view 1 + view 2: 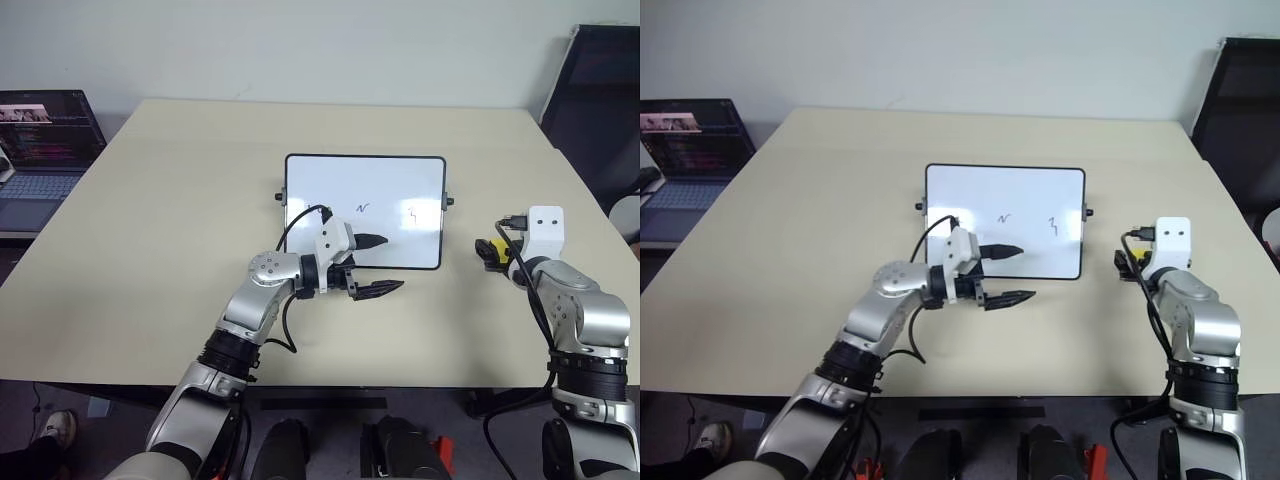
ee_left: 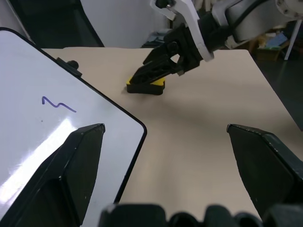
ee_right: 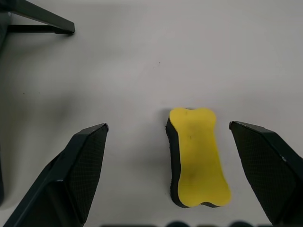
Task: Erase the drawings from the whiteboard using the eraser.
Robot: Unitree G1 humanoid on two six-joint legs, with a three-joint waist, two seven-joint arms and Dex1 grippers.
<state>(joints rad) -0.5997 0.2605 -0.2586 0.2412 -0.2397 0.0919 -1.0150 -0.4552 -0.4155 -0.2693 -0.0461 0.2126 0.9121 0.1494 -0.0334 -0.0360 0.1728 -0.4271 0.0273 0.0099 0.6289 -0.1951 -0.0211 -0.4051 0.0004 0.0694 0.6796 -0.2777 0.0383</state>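
My right gripper lowers next and is not yet ready to close on the yellow eraser (image 1: 500,250), since my fingertips hover above it.
The whiteboard (image 1: 365,185) stands propped up at the middle of the table, with thin dark drawings (image 1: 362,208) in a row across it. My left gripper (image 1: 382,266) is open and points sideways over the board's near edge, one finger above the board and one off its front edge. The eraser (image 3: 196,156), a yellow block with a dark underside, rests on the table right of the board. My right gripper (image 3: 168,126) hovers open over it, and the eraser lies between the fingers, closer to one of them. In the left wrist view, one squiggle (image 2: 57,104) shows on the board.
An open laptop (image 1: 40,150) sits on a side surface beyond the table's left edge. A flat black panel (image 1: 600,100) stands at the far right corner. Small black knobs (image 1: 449,201) stick out from the board's short sides.
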